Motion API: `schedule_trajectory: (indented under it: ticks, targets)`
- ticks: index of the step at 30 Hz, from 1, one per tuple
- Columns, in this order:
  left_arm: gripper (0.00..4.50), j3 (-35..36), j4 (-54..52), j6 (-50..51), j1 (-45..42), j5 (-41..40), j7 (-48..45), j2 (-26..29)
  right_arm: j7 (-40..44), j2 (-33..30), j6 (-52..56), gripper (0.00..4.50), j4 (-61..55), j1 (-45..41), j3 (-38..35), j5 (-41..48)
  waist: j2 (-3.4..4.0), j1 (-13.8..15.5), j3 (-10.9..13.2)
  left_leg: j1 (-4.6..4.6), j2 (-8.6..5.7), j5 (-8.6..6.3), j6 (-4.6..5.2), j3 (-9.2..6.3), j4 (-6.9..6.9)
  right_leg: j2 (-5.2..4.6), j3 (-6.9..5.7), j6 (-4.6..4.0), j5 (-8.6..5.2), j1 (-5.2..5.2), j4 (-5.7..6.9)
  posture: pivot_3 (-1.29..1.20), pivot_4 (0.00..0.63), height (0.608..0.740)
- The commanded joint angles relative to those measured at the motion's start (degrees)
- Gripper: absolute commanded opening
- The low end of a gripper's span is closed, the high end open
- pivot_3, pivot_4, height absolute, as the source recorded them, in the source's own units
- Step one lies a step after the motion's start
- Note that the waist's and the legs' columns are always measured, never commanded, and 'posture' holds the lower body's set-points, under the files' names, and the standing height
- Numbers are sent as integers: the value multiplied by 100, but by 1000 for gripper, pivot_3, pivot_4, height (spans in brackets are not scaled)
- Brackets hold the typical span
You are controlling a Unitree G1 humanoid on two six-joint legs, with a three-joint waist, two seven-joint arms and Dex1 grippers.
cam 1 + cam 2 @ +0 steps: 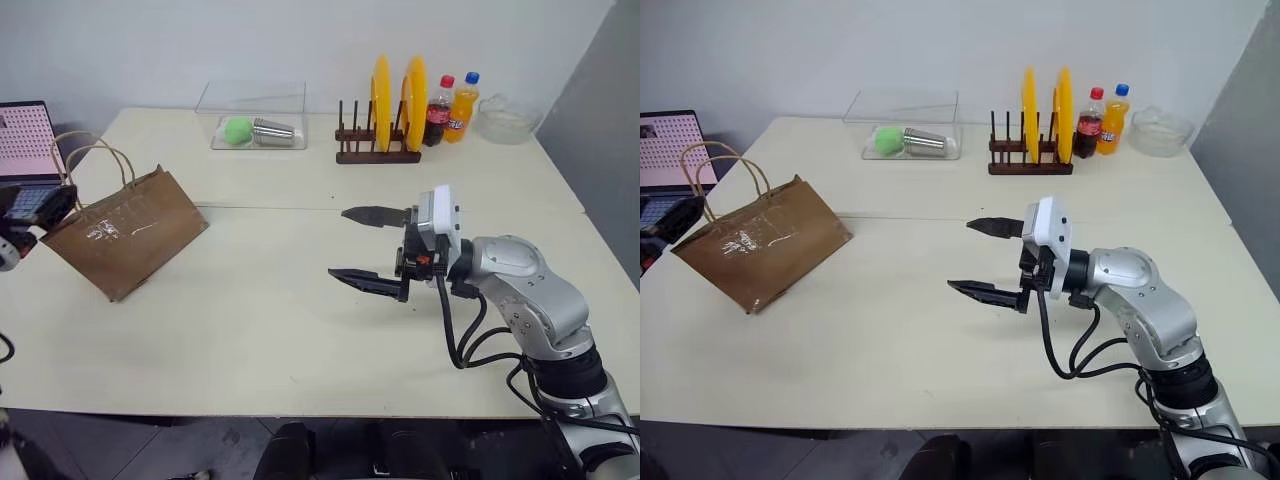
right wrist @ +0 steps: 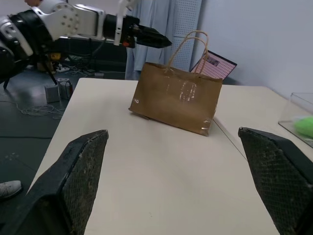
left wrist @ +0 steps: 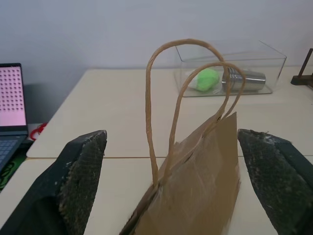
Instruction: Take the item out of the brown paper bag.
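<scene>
The brown paper bag's loop handles stand up above the thin, creased paper body (image 1: 132, 236), so my left gripper should pinch them next.
The brown paper bag (image 1: 125, 235) leans on the left part of the table, creased, with faint white marks on its face and two loop handles (image 1: 90, 150) at its upper end. The item is hidden from view. My left gripper (image 1: 35, 205) is open at the bag's handle end. In the left wrist view its fingers (image 3: 80, 181) stand wide apart, with the handles (image 3: 186, 93) and the bag's top (image 3: 200, 186) just ahead between them. My right gripper (image 1: 338, 243) hangs open and empty over the middle of the table, pointing toward the bag, well to its right.
At the back of the table stand a clear box (image 1: 252, 120) holding a green ball and a metal cup, a wooden rack with yellow plates (image 1: 385, 110), two drink bottles (image 1: 450, 108) and a glass bowl (image 1: 505, 118). A laptop (image 1: 25, 140) sits beyond the left table edge.
</scene>
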Motion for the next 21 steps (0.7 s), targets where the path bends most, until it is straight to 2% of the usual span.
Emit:
schedule_trajectory:
  ticks: [1, 5, 10, 13, 21]
  targets:
    - [4489, -649, 1407, -620, -1050, 540, -489, 327, -56, -45, 42, 4500, -280, -120, -93, 4, -9, 0, -4, -3, 0, 0, 0, 0, 1, 1, -1, -13, 8, -5, -1, 0, 150, 740]
    - [4489, -1241, 2825, -1297, -2204, 1128, -696, 330, -126, -94, 138, 4500, -404, -153, -99, 21, -19, -17, -9, -29, -2, 0, 0, 9, 2, -1, 4, -25, 17, -31, 0, 0, 150, 740]
    - [4489, -1448, 3700, -1749, -2945, 1409, -783, 306, -207, -125, 260, 4500, -514, -182, -124, 51, -20, -48, -8, -51, 0, 0, -1, 12, 1, -1, 4, -27, 20, -60, 11, 0, 150, 740]
    - [3899, -1455, 3894, -1875, -3088, 1453, -878, 322, -252, -165, 318, 4500, -581, -160, -138, 58, -20, -53, -8, -51, 0, 0, -1, 15, -1, -3, 7, -27, 19, -60, 9, 0, 150, 740]
    - [1336, -1506, 3951, -1875, -3421, 1508, -1157, 409, -280, -257, 412, 4500, -674, -101, -191, 86, -28, -52, -6, -52, -1, 0, 0, 11, 4, -3, 2, -26, 19, -58, 12, 0, 150, 740]
